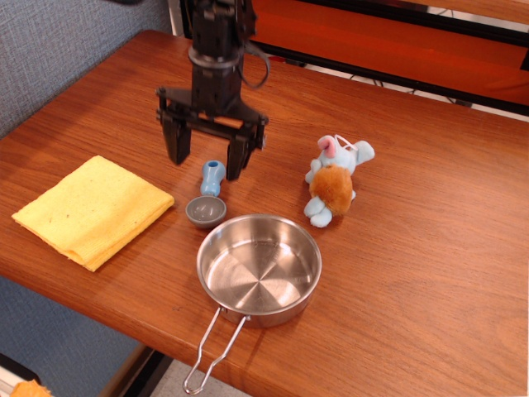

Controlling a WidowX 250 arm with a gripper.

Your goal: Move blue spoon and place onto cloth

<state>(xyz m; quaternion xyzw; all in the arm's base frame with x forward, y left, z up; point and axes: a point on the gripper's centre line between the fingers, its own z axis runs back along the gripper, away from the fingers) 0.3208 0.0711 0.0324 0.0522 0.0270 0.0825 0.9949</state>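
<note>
My gripper is to place the blue spoon onto the yellow cloth (92, 209), so it will grab the spoon by its light-blue handle (212, 179) next.
The blue spoon (209, 194) lies on the wooden table, its light-blue handle pointing away and its grey bowl toward the front. The yellow cloth (92, 209) lies folded at the left, apart from the spoon. My gripper (205, 160) is open and empty, its two black fingers pointing down. It hangs just above and behind the spoon's handle, one finger to the left of it and one to the right. It does not touch the spoon.
A steel pan (259, 269) with a wire handle stands just in front of the spoon, near the table's front edge. A light-blue plush toy (332, 181) lies to the right. A grey wall (58, 50) borders the table on the left.
</note>
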